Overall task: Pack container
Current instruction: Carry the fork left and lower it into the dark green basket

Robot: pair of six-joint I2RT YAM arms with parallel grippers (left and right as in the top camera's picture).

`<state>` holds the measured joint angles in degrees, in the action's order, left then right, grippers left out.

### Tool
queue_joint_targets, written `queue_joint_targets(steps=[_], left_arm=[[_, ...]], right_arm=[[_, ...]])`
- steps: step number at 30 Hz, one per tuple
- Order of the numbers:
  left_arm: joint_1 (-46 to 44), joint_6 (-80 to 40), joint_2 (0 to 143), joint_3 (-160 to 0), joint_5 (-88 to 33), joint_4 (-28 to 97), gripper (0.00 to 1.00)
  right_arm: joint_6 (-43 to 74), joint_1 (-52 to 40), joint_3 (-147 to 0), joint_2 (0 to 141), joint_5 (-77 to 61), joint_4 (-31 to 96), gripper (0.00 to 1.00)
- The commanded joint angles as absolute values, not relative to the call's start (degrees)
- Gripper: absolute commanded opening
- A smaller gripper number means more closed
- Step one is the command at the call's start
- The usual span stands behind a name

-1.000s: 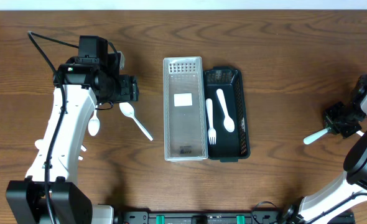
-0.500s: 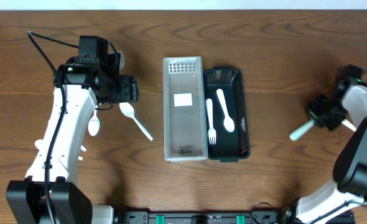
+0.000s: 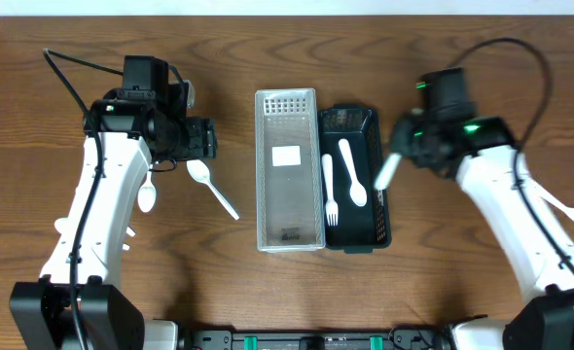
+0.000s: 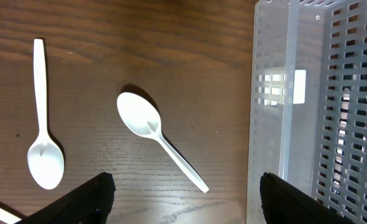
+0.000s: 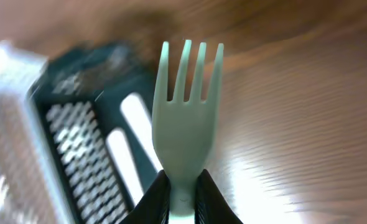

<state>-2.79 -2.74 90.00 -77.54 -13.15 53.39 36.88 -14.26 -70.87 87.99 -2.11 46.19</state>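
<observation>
My right gripper lines the pale fork up with the inside of the black container, before opening: it hangs beside the container's edge, so opening now would miss.
A black container (image 3: pixel 382 209) holds a white fork (image 3: pixel 330 192) and a white spoon (image 3: pixel 351 172); a clear slotted container (image 3: pixel 289 219) lies against its left side. My right gripper (image 3: pixel 404 156) is shut on a pale fork (image 3: pixel 385 172) (image 5: pixel 186 112) at the black container's right edge, tines pointing forward. The right gripper (image 5: pixel 182 199) pinches the fork's neck. My left gripper (image 3: pixel 207 138) (image 4: pixel 186 199) hovers open over the table, holding nothing. Two white spoons (image 4: pixel 158 134) (image 4: pixel 43 137) lie ahead of it.
Another white fork (image 3: pixel 564 207) lies on the table at the far right. The clear container's wall (image 4: pixel 277 112) stands just right of my left gripper. Both spoons (image 3: pixel 212 187) (image 3: pixel 148 194) rest on bare wood left of the containers.
My right arm has swung from the far right of the table to the black container's right edge, carrying the fork. The left arm has not moved.
</observation>
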Motion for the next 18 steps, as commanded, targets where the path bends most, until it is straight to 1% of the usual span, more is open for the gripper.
queue_joint_targets(steps=[1, 5, 12, 13, 14, 16, 17, 18], left_arm=[[-2.81, -2.13, 88.92, -78.89, -12.60, 53.52, 0.77], [-2.81, -2.15, 88.92, -78.87, -12.60, 53.52, 0.77], [-2.81, -2.15, 88.92, -78.87, -12.60, 53.54, 0.77], [-2.81, -2.15, 88.92, -78.87, -12.60, 53.54, 0.77], [-2.81, -2.15, 88.92, -78.87, -12.60, 53.54, 0.77], [-2.81, -2.13, 88.92, -78.87, -12.60, 53.54, 0.77], [-2.81, -2.13, 88.92, -78.87, -12.60, 53.54, 0.77], [-2.81, -2.15, 88.92, -78.87, -12.60, 53.54, 0.77]], right_arm=[[34.54, -20.53, -71.55, 88.90, -1.45, 45.58, 0.01], [30.68, -25.26, -71.55, 91.07, 0.01, 45.47, 0.01], [26.96, -26.65, -71.53, 96.55, -0.25, 46.70, 0.03], [26.48, -26.65, -71.53, 97.47, -0.25, 46.70, 0.05], [26.44, -26.65, -71.53, 98.17, -0.25, 46.70, 0.11], [25.63, -26.65, -71.53, 99.50, -0.27, 46.52, 0.16], [25.50, -26.65, -71.53, 99.88, -0.27, 46.50, 0.20], [25.39, -26.65, -71.53, 100.12, -0.30, 46.46, 0.28]])
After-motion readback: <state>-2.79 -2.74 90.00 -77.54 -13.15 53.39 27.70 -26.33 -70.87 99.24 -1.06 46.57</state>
